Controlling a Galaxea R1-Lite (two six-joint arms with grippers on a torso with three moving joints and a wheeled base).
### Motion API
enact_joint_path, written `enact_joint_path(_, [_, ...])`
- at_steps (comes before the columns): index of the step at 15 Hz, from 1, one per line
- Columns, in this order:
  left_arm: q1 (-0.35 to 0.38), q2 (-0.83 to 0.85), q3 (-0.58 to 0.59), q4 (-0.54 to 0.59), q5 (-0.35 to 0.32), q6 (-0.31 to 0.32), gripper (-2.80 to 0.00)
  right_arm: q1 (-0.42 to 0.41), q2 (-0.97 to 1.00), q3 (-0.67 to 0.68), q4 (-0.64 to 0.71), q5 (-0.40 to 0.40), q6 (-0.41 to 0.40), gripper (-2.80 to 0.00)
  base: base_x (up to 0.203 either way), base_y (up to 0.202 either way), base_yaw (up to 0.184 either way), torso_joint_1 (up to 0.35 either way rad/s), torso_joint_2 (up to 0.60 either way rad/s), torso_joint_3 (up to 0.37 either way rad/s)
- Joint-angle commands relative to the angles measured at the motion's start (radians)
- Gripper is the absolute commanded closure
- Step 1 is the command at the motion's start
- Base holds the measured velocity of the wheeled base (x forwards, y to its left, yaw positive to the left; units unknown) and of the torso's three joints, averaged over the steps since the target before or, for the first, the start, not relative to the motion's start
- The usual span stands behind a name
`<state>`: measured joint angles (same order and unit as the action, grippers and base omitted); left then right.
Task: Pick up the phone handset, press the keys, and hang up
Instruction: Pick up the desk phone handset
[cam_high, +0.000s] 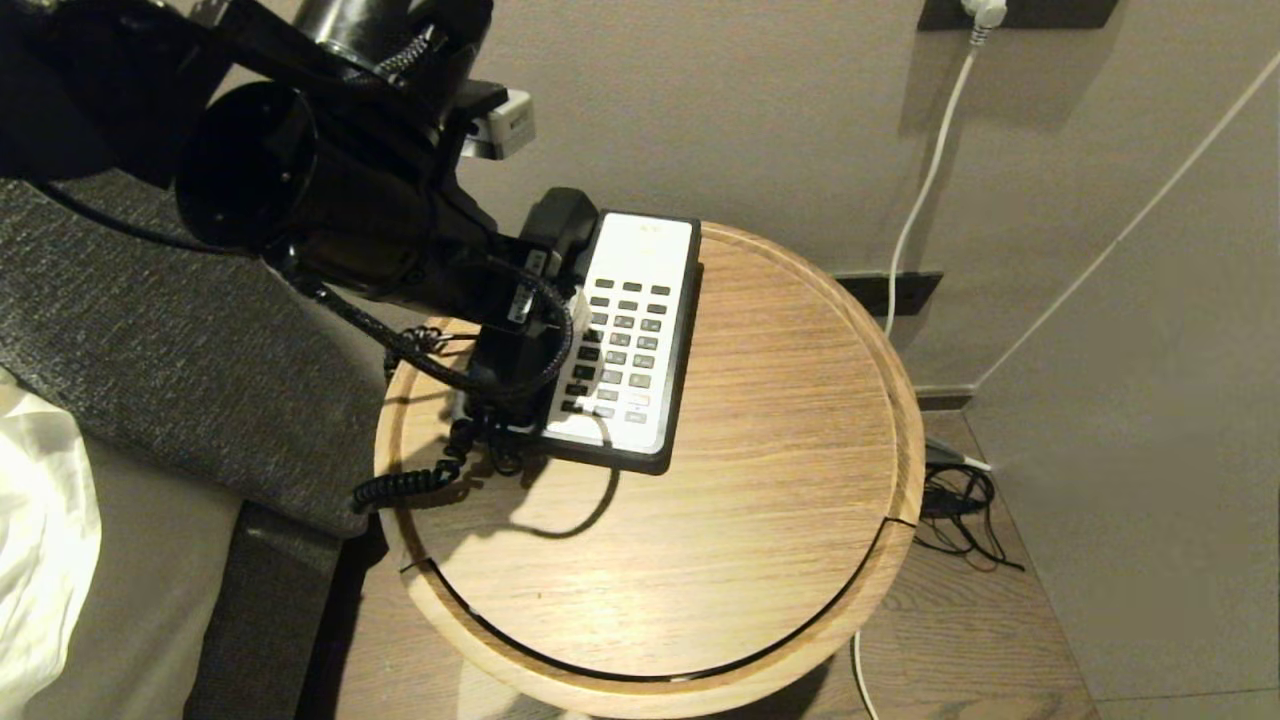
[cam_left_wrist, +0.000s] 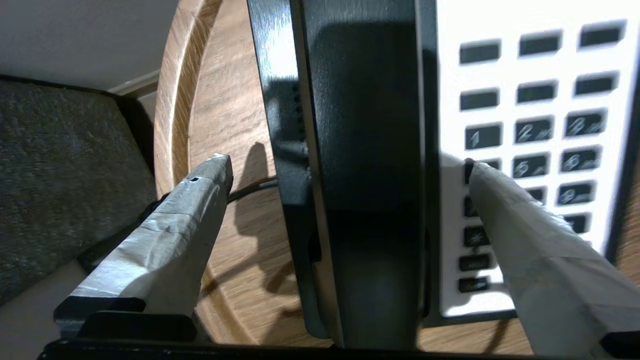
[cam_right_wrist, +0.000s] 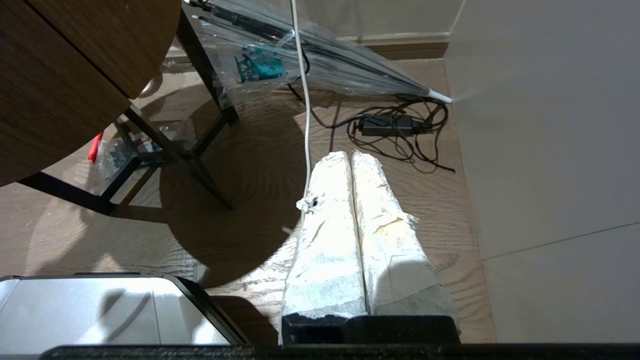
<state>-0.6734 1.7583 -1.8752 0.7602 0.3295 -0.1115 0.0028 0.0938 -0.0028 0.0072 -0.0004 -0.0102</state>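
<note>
My fingers reach down beside the black handset (cam_left_wrist: 367, 175), one low over the keys, so it is time to close my left gripper now and catch it.
The black phone handset (cam_high: 558, 226) lies along the left side of the black-and-white phone base (cam_high: 652, 243) on the round wooden table (cam_high: 770, 450). In the left wrist view the handset (cam_left_wrist: 367, 175) runs between my two taped fingers. My left gripper (cam_left_wrist: 347, 167) is open and straddles it: one finger (cam_left_wrist: 200, 200) is over the table, the other (cam_left_wrist: 505, 200) over the keys (cam_left_wrist: 540, 130). The dark grey keys (cam_high: 625, 345) sit in rows on the white faceplate. The coiled cord (cam_high: 400, 487) hangs off the table's left edge. My right gripper (cam_right_wrist: 349, 156) is shut, empty, low over the floor.
A grey padded bed edge (cam_high: 180, 350) stands against the table's left. The wall is close behind, with a white cable (cam_high: 925, 190). Black cords (cam_high: 960, 510) lie on the floor at the right. The round table's shadowed side (cam_right_wrist: 65, 75) and a power adapter (cam_right_wrist: 387, 125) are near my right gripper.
</note>
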Motion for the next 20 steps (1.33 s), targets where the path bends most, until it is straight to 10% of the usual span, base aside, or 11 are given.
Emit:
enact_joint_path(1, [0.000,0.007,-0.027,0.023,-0.005,-0.023,-2.80,0.000,0.000,0.000,0.001,0.000,-0.001,0.00,0.000,0.000,0.000,0.000,0.00,0.000])
enact_joint_path(9, [0.000,0.023,-0.038,0.030,-0.007,-0.057,-2.80,0.000,0.000,0.000,0.003,0.000,-0.001,0.00,0.000,0.000,0.000,0.000,0.00,0.000])
enact_joint_path(10, [0.000,0.023,-0.038,0.028,-0.007,-0.057,0.00,0.000,0.001,0.000,0.004,0.000,-0.001,0.00,0.000,0.000,0.000,0.000,0.00,0.000])
enact_joint_path(20, [-0.005,0.006,-0.036,0.028,-0.007,-0.059,0.00,0.000,0.000,-0.002,0.004,0.002,-0.002,0.00,0.000,0.000,0.000,0.000,0.00,0.000])
